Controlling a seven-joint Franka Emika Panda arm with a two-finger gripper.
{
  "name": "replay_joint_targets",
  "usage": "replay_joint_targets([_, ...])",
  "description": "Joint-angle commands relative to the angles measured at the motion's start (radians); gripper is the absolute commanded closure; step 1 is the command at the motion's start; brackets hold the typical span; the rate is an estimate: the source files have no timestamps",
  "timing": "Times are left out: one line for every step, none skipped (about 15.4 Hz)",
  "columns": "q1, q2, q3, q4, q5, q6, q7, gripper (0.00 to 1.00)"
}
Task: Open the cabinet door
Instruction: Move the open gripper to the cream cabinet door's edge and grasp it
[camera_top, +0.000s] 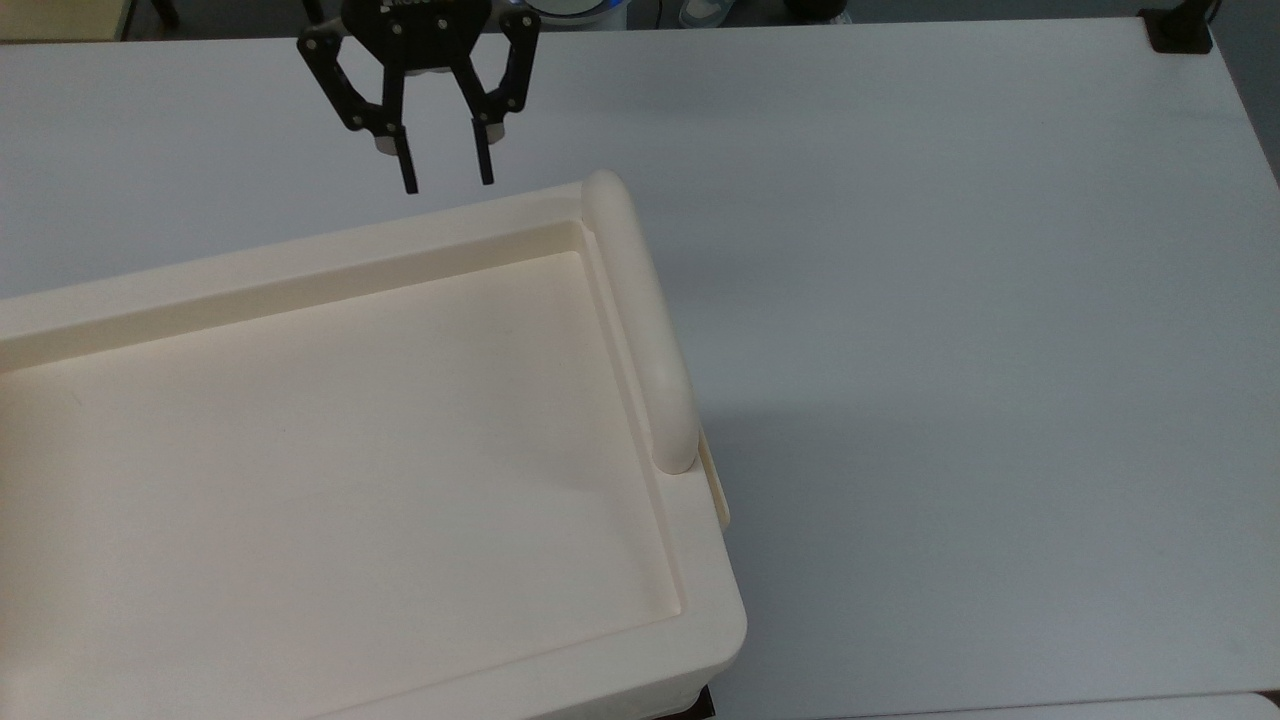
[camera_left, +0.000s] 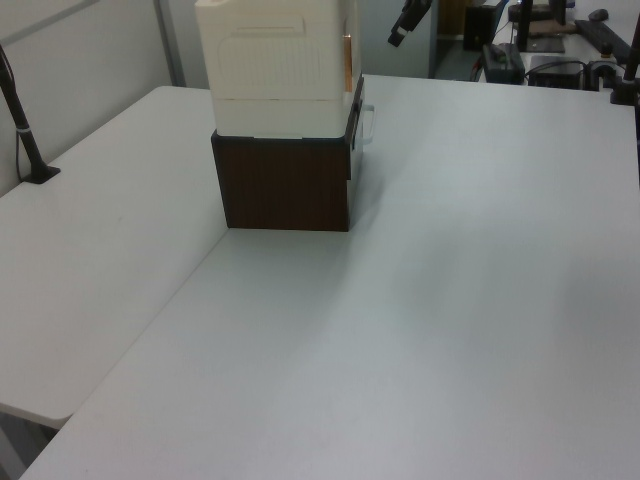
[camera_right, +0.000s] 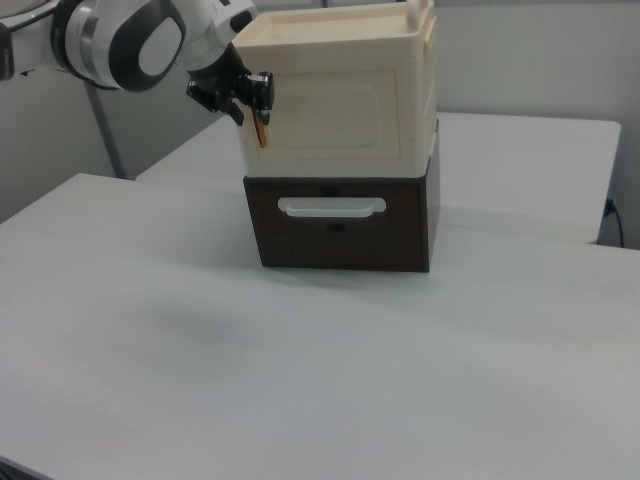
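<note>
My gripper grabs the door (camera_left: 350, 60) by its free edge opposite the hinge next, to swing the cabinet (camera_left: 275, 70) open.
The cabinet (camera_top: 330, 440) is a cream unit with a recessed tray top and a thick bar handle (camera_top: 640, 320) along the top view's right edge. It stands on a dark brown base (camera_left: 285, 185). The cabinet door (camera_left: 350, 60) is the side facing the arm, seen almost edge-on with a reddish strip. That edge also shows at the right view's left side of the cabinet (camera_right: 330, 110). My gripper (camera_top: 447, 182) hangs open and holds nothing. In the top view it is just beyond the cabinet's far rim. The gripper (camera_right: 243, 100) is close beside the door side, and the gripper (camera_left: 403, 25) is apart from it.
The brown base has a white drawer handle (camera_right: 331, 207) on the face toward the right view. The white table (camera_top: 950, 300) stretches wide to the top view's right. A black clamp (camera_top: 1178, 30) sits at the far right corner, and a black post (camera_left: 25, 130) stands at the left view's left.
</note>
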Motion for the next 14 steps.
replay_joint_targets([-0.002,0.027,0.031,0.006,0.06,0.08,-0.032,0.58])
replay_joint_targets([-0.002,0.039,0.034,0.012,0.06,0.095,-0.026,0.58])
replay_joint_targets([0.0,0.05,0.035,0.022,0.062,0.107,-0.025,0.58])
replay_joint_targets([0.001,0.061,0.044,0.029,0.06,0.117,-0.023,0.58])
replay_joint_targets([0.0,0.065,0.05,0.032,0.06,0.121,-0.023,0.58])
replay_joint_targets([0.0,0.067,0.052,0.032,0.06,0.127,-0.023,0.58])
replay_joint_targets([0.0,0.071,0.052,0.033,0.062,0.133,-0.022,0.58])
replay_joint_targets([0.001,0.074,0.052,0.033,0.062,0.144,-0.019,0.58])
replay_joint_targets([0.001,0.076,0.052,0.033,0.062,0.162,-0.009,0.58])
replay_joint_targets([0.001,0.084,0.054,0.033,0.06,0.179,0.003,0.58])
replay_joint_targets([0.001,0.094,0.054,0.041,0.059,0.19,0.008,0.58])
replay_joint_targets([0.001,0.102,0.054,0.061,0.059,0.192,0.009,0.58])
replay_joint_targets([0.001,0.119,0.054,0.072,0.059,0.192,0.011,0.58])
replay_joint_targets([0.001,0.128,0.054,0.085,0.059,0.192,0.014,0.58])
